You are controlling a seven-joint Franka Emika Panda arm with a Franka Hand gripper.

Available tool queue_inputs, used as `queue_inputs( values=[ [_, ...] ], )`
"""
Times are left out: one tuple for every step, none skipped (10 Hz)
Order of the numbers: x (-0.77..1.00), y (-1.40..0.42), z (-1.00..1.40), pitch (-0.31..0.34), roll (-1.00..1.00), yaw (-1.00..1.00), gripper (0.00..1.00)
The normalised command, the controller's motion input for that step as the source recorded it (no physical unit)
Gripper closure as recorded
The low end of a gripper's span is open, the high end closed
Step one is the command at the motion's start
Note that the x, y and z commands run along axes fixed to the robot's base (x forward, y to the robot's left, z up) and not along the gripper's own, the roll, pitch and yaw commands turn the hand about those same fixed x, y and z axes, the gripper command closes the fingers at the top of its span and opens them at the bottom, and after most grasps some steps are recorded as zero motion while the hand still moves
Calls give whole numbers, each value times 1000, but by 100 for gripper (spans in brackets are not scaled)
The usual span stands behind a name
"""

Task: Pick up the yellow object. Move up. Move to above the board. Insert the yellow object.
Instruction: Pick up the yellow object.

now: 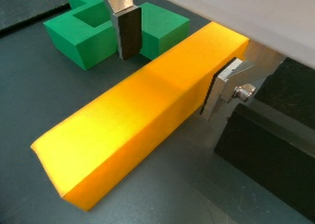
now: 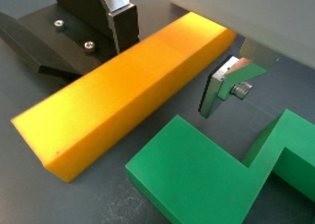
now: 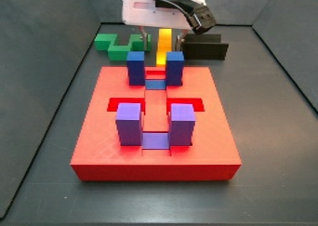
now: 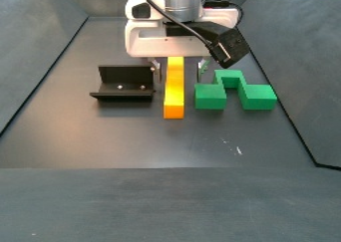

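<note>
I will next use my gripper to grab the yellow bar across its long sides, so that I can insert it into the board.
The yellow object (image 4: 173,89) is a long orange-yellow bar lying flat on the dark floor, between the green block and the fixture. My gripper (image 4: 173,67) is low over its middle, open, with one finger on each side of the bar. In both wrist views the gripper (image 1: 170,78) (image 2: 165,78) straddles the yellow object (image 1: 135,126) (image 2: 117,103), and a slim gap shows at the fingers (image 1: 125,34) (image 2: 219,88). The board (image 3: 99,127) is a red slab with purple and blue posts (image 3: 129,120), nearer the camera than the yellow object (image 3: 163,44) and my gripper (image 3: 163,33).
A green stepped block (image 4: 234,92) (image 2: 234,172) (image 1: 87,34) (image 3: 118,44) lies close on one side of the bar. The dark fixture (image 4: 123,84) (image 2: 50,43) (image 3: 205,50) (image 1: 264,145) stands close on the other side. Dark walls ring the floor.
</note>
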Motion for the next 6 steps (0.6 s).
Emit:
queue_inputs(
  values=[
    [0,17,-174,0,6,0,0],
    [0,0,-137,0,6,0,0],
    [0,0,-111,0,0,-6,0],
    [0,0,-77,0,0,-23,0],
    [0,0,0,0,21,0,0],
    [0,0,0,0,0,0,0]
  ],
)
